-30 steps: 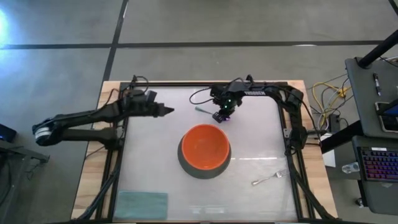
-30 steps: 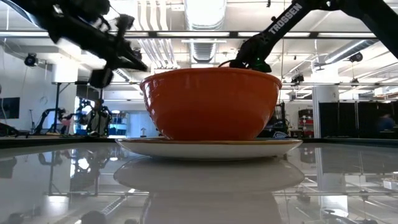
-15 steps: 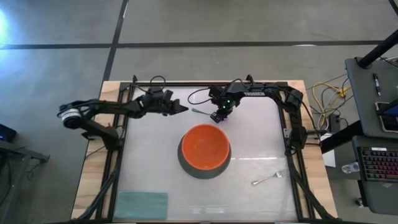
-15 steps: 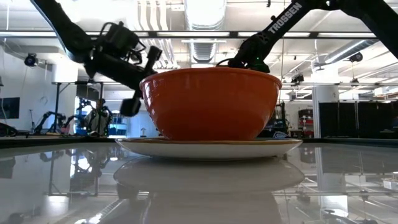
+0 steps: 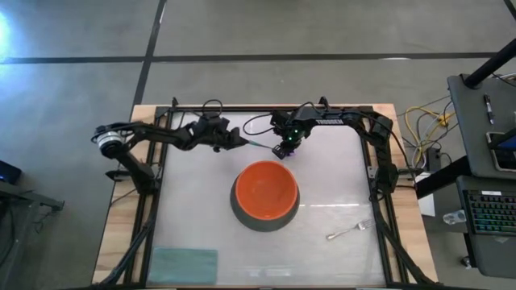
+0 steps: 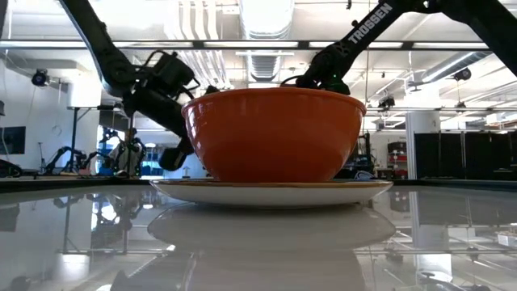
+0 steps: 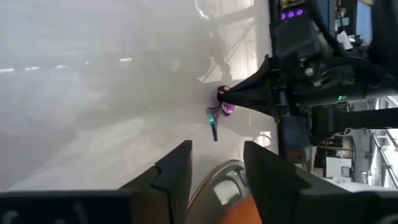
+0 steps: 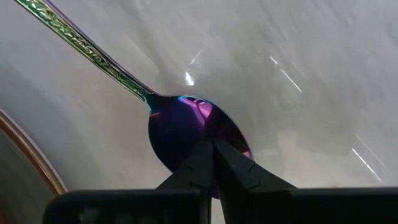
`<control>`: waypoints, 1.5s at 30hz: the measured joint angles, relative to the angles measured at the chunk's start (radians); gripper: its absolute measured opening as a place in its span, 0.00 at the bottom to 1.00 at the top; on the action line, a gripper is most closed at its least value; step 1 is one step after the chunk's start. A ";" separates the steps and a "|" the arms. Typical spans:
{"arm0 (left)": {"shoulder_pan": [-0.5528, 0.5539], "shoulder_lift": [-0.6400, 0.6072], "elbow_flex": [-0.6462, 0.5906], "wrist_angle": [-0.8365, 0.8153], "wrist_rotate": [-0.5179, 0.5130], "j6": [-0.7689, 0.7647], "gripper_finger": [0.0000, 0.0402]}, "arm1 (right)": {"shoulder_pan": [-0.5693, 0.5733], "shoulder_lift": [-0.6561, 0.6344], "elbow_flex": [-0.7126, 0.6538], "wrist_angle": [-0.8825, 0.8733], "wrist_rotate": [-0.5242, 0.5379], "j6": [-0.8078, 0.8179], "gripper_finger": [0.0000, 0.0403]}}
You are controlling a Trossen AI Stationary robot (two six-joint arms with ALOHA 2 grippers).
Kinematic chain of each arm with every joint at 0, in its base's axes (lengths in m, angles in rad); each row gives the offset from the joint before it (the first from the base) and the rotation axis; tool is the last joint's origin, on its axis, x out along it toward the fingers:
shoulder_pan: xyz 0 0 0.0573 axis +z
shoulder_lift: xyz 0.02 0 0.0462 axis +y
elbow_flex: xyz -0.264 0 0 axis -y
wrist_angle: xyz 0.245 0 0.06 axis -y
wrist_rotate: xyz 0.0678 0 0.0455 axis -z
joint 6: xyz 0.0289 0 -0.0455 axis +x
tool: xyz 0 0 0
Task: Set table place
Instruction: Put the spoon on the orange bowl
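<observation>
The spoon (image 5: 260,144) has to go over to the table setting, so my left gripper will next grab it by its teal handle's loose end (image 5: 251,143).
The orange bowl (image 5: 266,192) stands on the grey-green plate (image 5: 242,216) mid-table. The small silver fork (image 5: 348,232) lies flat on the white table (image 5: 193,201), near the right. Behind the bowl is the spoon (image 5: 260,144), teal handle and purple head (image 8: 183,127). My right gripper (image 5: 283,150) is shut on the head. My left gripper (image 5: 240,142) stands open just left of the handle's free end (image 7: 214,132), which lies ahead of its fingertips untouched. My right gripper pinches the spoon's purple head (image 8: 205,134) between its two shut fingertips, at the rim farthest from the handle. The fingers come slanting down from the far right, across the spoon. The handle (image 8: 87,53) points toward the table's left; whether its end rests on the table I cannot tell.
A green cloth (image 5: 184,264) lies at the table's near left corner. Black frame rails run along the table's left and right edges. Off the table to the right stand a desk with cables and a keyboard (image 5: 490,216).
My left arm has swung in from beyond the table's left edge; its gripper has gone toward the right edge, up to the spoon's handle, and has sunk lower. My right gripper and the spoon have kept nearly still.
</observation>
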 joint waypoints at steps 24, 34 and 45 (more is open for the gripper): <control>0.002 0.073 0.059 -0.001 0.019 0.063 0.17 | 0.000 0.000 -0.001 0.009 0.006 -0.004 0.02; 0.003 0.102 0.061 0.003 0.023 0.086 0.01 | 0.000 -0.001 -0.001 0.007 0.007 -0.014 0.02; 0.026 0.044 0.059 -0.020 0.029 0.087 0.00 | -0.006 -0.053 0.039 0.003 0.014 -0.045 0.02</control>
